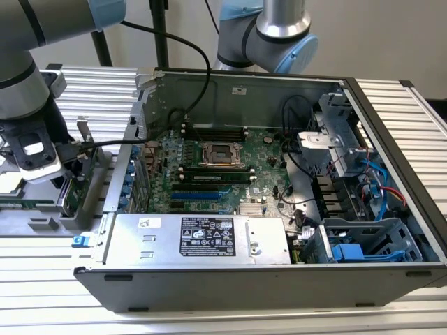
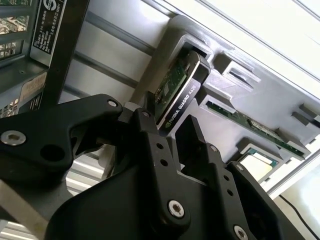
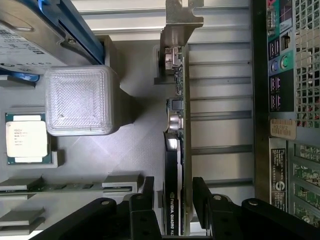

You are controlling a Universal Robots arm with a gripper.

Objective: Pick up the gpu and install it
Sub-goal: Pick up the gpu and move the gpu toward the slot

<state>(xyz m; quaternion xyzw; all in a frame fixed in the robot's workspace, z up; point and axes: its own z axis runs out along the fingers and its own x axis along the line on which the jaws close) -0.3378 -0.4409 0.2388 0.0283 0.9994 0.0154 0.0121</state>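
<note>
The GPU's silver bracket [image 3: 178, 24] should stay free for installing in the case, so my gripper should pick up the GPU by its black-covered end [image 3: 171, 200] next.
The gpu [image 3: 175, 150] stands on edge in a grey holder [image 3: 135, 145], its black cover on one side, its green board on the other, and its silver bracket [image 3: 180, 25] at the far end. My gripper [image 3: 172, 200] is open, with one black finger [image 3: 147, 197] on each side of the card's near end and small gaps showing. The second wrist view shows the same straddle: gripper [image 2: 170, 135] over the gpu [image 2: 180, 92]. In the exterior view the gripper [image 1: 56, 171] hangs over the gpu [image 1: 68, 194] at the exterior view's left, outside the computer case [image 1: 391, 125].
The open case holds the green motherboard [image 1: 265, 146] with long card slots [image 1: 202, 192], a silver power supply [image 1: 202, 237] and blue drive cages [image 1: 363, 244]. The holder also carries a processor chip [image 3: 27, 142], a memory stick [image 2: 250, 122] and a white ribbed block [image 3: 80, 100].
</note>
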